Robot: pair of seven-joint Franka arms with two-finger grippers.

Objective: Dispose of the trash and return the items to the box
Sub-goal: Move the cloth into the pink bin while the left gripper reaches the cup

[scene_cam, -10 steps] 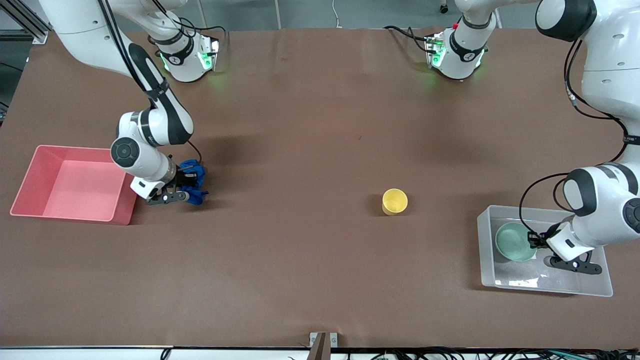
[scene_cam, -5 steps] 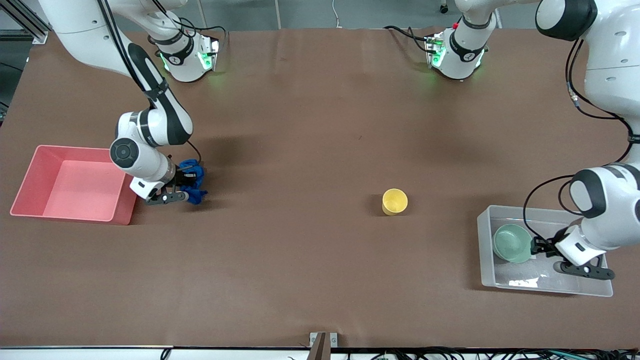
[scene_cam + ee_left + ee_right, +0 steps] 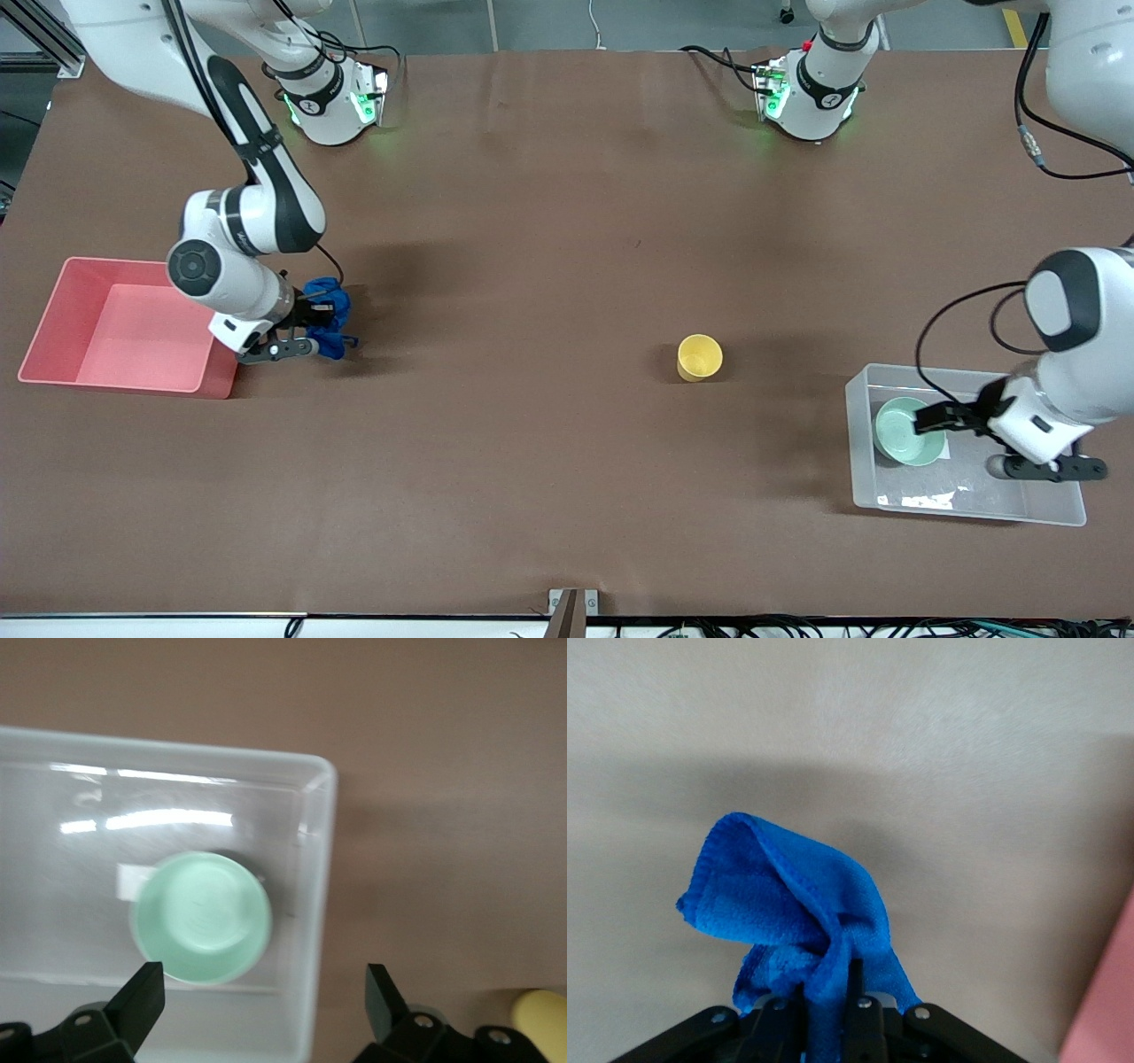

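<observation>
The yellow cup needs to go back to the box (image 3: pixel 973 484), so the robot's left gripper should grab the cup by its rim (image 3: pixel 699 339) next.
My right gripper (image 3: pixel 319 315) is shut on the trash, a bright blue wad (image 3: pixel 335 330), and holds it just above the table beside the pink bin (image 3: pixel 53 301). In the right wrist view the wad (image 3: pixel 788 904) bulges out from between the closed fingers (image 3: pixel 852 992). My left gripper (image 3: pixel 935 418) is open and empty over the box, a clear bin (image 3: pixel 974 505). The mint-green bowl (image 3: pixel 899 436) sits inside the box; the left wrist view shows the bowl (image 3: pixel 199 917) between and past the spread fingers (image 3: pixel 142 997). The yellow cup (image 3: pixel 700 356) stands on the table.
The pink bin stands open at the right arm's end of the table, and its edge shows in the right wrist view (image 3: pixel 1107 1010). The box wall (image 3: pixel 321 904) lies under the left gripper. The yellow cup's edge (image 3: pixel 542 1014) shows in the left wrist view.
The left gripper has let go of the bowl, which now rests in the box, and has risen. The right gripper has lifted the blue wad and shifted it toward the pink bin.
</observation>
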